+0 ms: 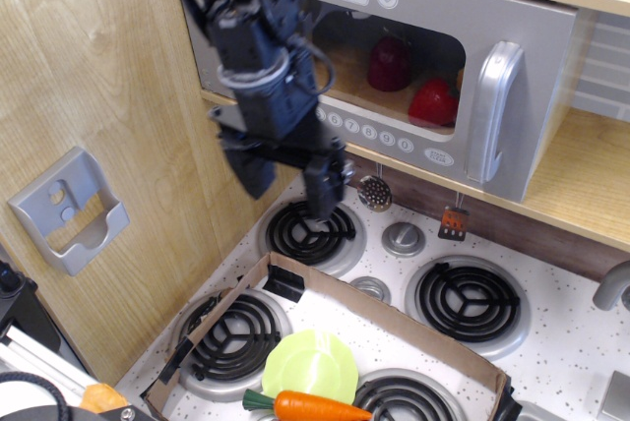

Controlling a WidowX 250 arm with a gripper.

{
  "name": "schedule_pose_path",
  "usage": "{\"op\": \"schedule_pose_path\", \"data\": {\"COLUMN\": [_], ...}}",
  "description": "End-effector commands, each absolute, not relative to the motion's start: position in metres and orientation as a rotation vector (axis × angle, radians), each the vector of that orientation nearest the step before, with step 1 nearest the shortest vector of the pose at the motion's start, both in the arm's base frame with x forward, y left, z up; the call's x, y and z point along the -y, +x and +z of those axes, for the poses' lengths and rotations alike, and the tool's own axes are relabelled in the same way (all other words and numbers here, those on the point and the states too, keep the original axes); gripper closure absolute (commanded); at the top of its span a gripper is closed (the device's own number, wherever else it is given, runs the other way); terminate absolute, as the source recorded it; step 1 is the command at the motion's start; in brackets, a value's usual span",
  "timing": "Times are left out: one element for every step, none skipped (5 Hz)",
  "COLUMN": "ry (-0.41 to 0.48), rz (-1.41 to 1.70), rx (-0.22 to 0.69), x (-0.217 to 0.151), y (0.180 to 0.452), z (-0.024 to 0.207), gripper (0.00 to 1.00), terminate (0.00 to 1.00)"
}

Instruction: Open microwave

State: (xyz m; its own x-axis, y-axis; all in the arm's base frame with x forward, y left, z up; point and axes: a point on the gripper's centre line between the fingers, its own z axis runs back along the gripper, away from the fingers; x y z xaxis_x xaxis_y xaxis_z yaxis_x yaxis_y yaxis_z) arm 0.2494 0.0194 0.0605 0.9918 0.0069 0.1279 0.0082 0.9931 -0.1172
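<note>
The robot will next open the microwave, and its gripper will grab the door by its silver vertical handle (495, 111) for that.
The grey toy microwave (532, 37) sits on a wooden shelf at the top, door shut, with a clock face reading 12:30, a row of round white buttons and a chunky silver handle (494, 106) on the right. Red and dark items show behind its clear window. My black gripper (287, 185) hangs open and empty in front of the microwave's lower left corner, above the back-left burner. It is well to the left of the handle and covers the left part of the door.
A toy stove top (571, 342) with several black burners lies below. A cardboard tray (394, 318) holds a green plate (310, 367) and a carrot (325, 407). A grey bracket (69, 210) hangs on the left wooden wall. Small utensils hang under the shelf.
</note>
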Motion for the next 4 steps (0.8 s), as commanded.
{"op": "schedule_pose_path", "data": {"ry": [-0.113, -0.104, -0.075, -0.051], "rz": [-0.053, -0.033, 0.017, -0.011], "rx": [0.150, 0.173, 0.219, 0.295], "x": [0.023, 0.042, 0.061, 0.068], "y": [0.280, 0.286, 0.291, 0.294], "z": [0.101, 0.110, 0.115, 0.110], "gripper": [0.00, 0.00, 0.00, 0.00], "terminate": [0.00, 0.00, 0.00, 0.00]}}
